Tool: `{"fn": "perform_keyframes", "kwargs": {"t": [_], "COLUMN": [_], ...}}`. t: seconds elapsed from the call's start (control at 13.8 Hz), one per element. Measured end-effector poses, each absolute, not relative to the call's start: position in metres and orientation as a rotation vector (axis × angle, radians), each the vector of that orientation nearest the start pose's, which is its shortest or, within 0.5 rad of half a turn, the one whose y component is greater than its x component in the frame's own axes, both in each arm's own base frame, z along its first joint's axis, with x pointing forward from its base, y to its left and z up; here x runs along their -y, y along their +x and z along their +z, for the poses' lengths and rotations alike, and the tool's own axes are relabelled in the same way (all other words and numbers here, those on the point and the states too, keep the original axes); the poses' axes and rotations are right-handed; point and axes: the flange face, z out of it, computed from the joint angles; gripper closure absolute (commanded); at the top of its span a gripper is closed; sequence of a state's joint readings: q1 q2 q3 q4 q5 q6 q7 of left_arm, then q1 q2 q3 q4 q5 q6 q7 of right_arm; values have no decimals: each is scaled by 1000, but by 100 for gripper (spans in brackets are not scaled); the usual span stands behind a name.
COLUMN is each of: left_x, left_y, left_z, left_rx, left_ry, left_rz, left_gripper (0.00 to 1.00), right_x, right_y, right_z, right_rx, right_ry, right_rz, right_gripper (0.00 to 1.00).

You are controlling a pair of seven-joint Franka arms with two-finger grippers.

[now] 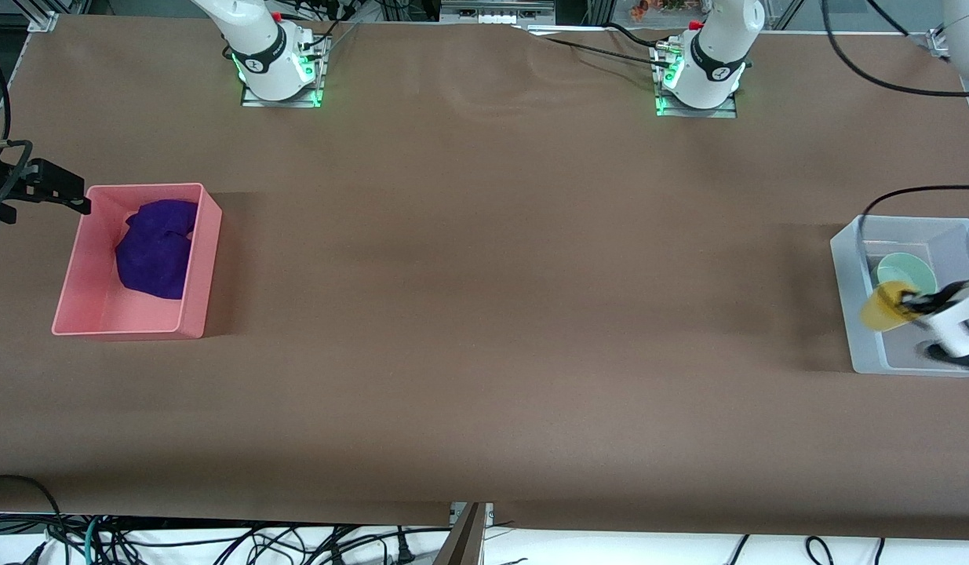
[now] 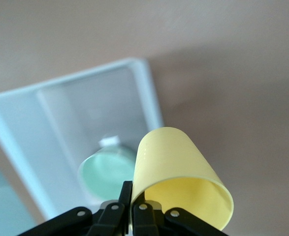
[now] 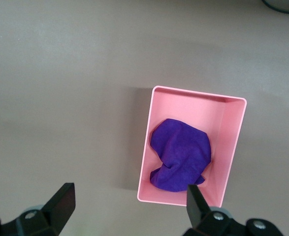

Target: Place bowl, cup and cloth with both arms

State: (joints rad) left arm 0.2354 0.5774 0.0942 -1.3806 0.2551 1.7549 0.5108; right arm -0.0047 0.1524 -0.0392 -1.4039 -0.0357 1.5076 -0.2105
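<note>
The yellow cup's end [image 1: 876,315] hangs beside the mint-green bowl [image 1: 905,275], so my left gripper should keep hold of the cup and first move about 14 cm across, over the bowl, and about 9 cm down before it lets go.
The yellow cup [image 1: 883,308] hangs tilted on its side in my left gripper [image 1: 919,300], over the pale grey bin [image 1: 843,259] at the left arm's end of the table. The mint-green bowl [image 1: 905,275] sits inside that bin. In the left wrist view my left gripper [image 2: 132,201] is shut on the cup's [image 2: 178,169] rim, with the bowl [image 2: 105,174] and bin [image 2: 16,128] below. The purple cloth [image 1: 156,247] lies bunched in the pink bin [image 1: 208,259]. My right gripper [image 1: 64,192] is open and empty in the air beside the pink bin; in its wrist view [image 3: 129,194] the cloth [image 3: 181,155] lies in that bin [image 3: 198,93].
The brown table cover stretches between the two bins. Both arm bases [image 1: 278,67] [image 1: 700,74] stand along the table edge farthest from the front camera. Cables hang below the edge nearest that camera.
</note>
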Motion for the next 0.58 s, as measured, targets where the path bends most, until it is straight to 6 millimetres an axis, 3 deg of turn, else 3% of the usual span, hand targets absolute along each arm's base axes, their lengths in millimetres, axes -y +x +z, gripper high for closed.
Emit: {"fn": "perform_keyframes", "kwargs": {"t": [0.15, 0.29, 0.36, 0.51, 0.58], "left_x": [-299, -348, -363, -370, -368], "left_y": [625, 601, 593, 587, 588], "left_z": [359, 338, 322, 292, 282], "left_rx": [-453, -476, -485, -491, -493], "left_ry": [-2890, -2911, -2919, -2934, -2950], "left_rz": [527, 571, 582, 597, 599], "left_gripper": [100, 100, 100, 100, 72], "right_x": [29, 29, 28, 29, 29], "right_y": [594, 594, 594, 594, 594], "right_z": [610, 610, 610, 610, 610], "right_rx": [262, 262, 262, 261, 261], "right_ry": [-3165, -3165, -3165, -3165, -3165], "right_rz": [85, 85, 85, 85, 85], "right_gripper": [0, 0, 0, 0, 0]}}
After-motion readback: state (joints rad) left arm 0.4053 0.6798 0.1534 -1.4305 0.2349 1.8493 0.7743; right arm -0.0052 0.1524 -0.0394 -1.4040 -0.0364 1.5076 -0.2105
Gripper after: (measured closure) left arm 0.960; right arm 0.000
